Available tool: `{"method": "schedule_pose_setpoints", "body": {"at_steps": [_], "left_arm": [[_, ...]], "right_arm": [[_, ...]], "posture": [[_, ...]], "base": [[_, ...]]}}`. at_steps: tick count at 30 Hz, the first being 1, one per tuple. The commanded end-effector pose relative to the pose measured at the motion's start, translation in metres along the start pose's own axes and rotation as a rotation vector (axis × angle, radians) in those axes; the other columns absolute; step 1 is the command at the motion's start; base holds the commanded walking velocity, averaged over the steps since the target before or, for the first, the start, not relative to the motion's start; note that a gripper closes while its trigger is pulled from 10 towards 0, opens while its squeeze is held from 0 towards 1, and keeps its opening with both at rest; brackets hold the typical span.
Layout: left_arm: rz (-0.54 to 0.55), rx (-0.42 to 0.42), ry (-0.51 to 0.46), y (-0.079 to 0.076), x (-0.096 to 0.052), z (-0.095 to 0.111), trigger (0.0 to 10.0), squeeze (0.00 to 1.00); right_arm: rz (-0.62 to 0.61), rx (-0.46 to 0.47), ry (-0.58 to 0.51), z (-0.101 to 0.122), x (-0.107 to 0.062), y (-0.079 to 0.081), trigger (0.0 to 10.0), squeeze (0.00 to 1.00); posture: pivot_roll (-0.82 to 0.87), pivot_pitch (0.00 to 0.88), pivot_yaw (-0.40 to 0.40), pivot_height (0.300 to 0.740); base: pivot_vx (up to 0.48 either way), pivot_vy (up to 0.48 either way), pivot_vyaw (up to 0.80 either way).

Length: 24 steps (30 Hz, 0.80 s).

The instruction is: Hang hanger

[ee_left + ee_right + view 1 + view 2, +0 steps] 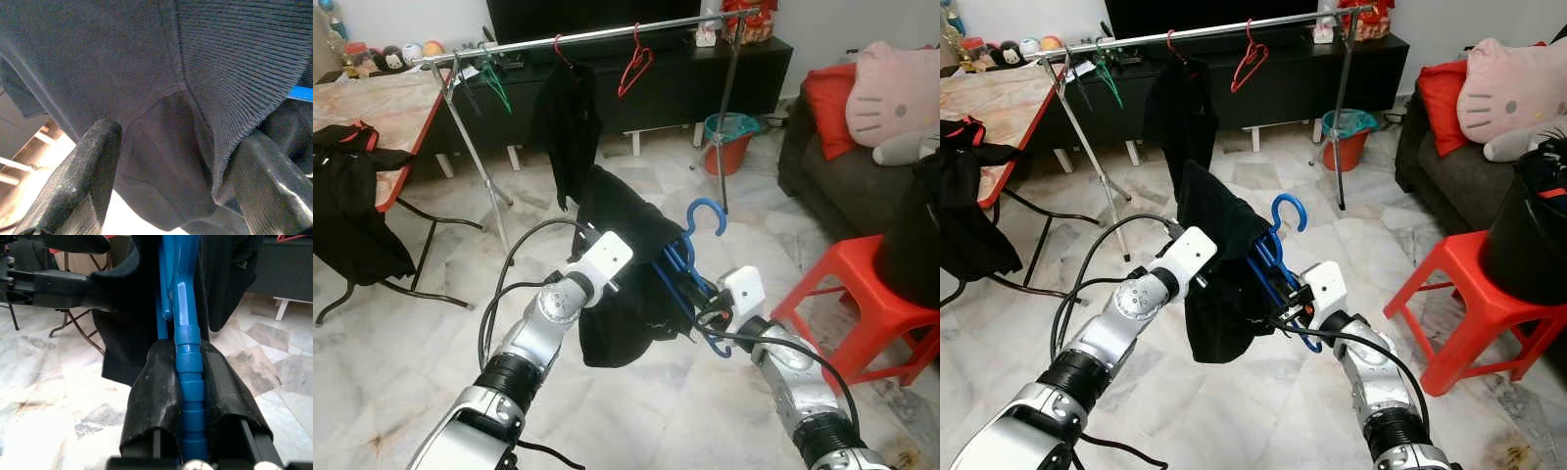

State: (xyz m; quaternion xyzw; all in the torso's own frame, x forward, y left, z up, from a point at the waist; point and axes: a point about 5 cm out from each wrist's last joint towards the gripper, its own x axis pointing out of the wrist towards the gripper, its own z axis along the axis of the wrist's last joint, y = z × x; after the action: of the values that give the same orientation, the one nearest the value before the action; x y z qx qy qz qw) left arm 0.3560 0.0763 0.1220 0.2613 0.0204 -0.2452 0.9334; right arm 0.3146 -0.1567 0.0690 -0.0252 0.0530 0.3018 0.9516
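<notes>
My left gripper pinches the black garment by its ribbed edge (224,164) next, which hangs as a fold while the rest drapes slack (159,161).
A blue hanger (705,211) carries a black garment (617,264) and is held up in front of me, hook pointing upward. My right gripper (189,369) is shut on the hanger's ribbed blue lower bar, at the garment's right side. My left gripper (181,161) is open, its fingers (83,166) spread wide with the dark cloth lying across them. One of its fingers is inside the garment, the other outside it. The silver clothes rail (587,37) stands further ahead, above the hanger's level.
On the rail hang a red hanger (634,64), a green hanger (494,83) and a black garment (566,117). A red stool (862,294) with a black bin (911,235) stands to the right, and a table (382,108) with dark clothes to the left. A red bucket (729,132) sits behind the rail's right leg.
</notes>
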Motion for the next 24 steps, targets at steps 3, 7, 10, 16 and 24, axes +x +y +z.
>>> {"method": "schedule_pose_setpoints", "body": {"at_steps": [3, 7, 10, 16, 24], "left_arm": [[-0.009, 0.003, -0.004, -0.0014, 0.0035, 0.0048, 10.0, 0.00], [-0.018, 0.011, -0.006, -0.0037, 0.0052, 0.0060, 10.0, 0.00], [-0.029, 0.014, -0.015, -0.0061, 0.0062, 0.0071, 10.0, 0.00], [-0.024, 0.009, 0.001, -0.0067, 0.0073, 0.0053, 0.0, 0.00], [-0.003, 0.015, 0.042, -0.0042, 0.0070, -0.0021, 0.0, 0.00]], "right_arm": [[0.017, -0.016, -0.072, 0.0179, 0.0074, -0.0009, 0.0, 0.00], [0.034, -0.013, -0.074, 0.0184, 0.0075, 0.0007, 0.0, 0.00], [0.043, -0.009, -0.074, 0.0185, 0.0075, 0.0012, 0.0, 0.00], [0.057, -0.001, -0.073, 0.0183, 0.0064, 0.0017, 0.0, 0.00], [0.076, 0.006, -0.076, 0.0191, 0.0050, 0.0021, 0.0, 0.00]], "posture": [[-0.19, 0.000, 0.022, 0.740], [-0.19, 0.000, 0.021, 0.740], [-0.19, 0.000, 0.020, 0.740], [-0.19, 0.000, 0.016, 0.740], [-0.20, 0.000, 0.012, 0.740]], "base": [[0.000, 0.000, 0.00], [0.000, 0.000, 0.00], [0.000, 0.000, 0.00], [0.000, 0.000, 0.00], [0.000, 0.000, 0.00]]}}
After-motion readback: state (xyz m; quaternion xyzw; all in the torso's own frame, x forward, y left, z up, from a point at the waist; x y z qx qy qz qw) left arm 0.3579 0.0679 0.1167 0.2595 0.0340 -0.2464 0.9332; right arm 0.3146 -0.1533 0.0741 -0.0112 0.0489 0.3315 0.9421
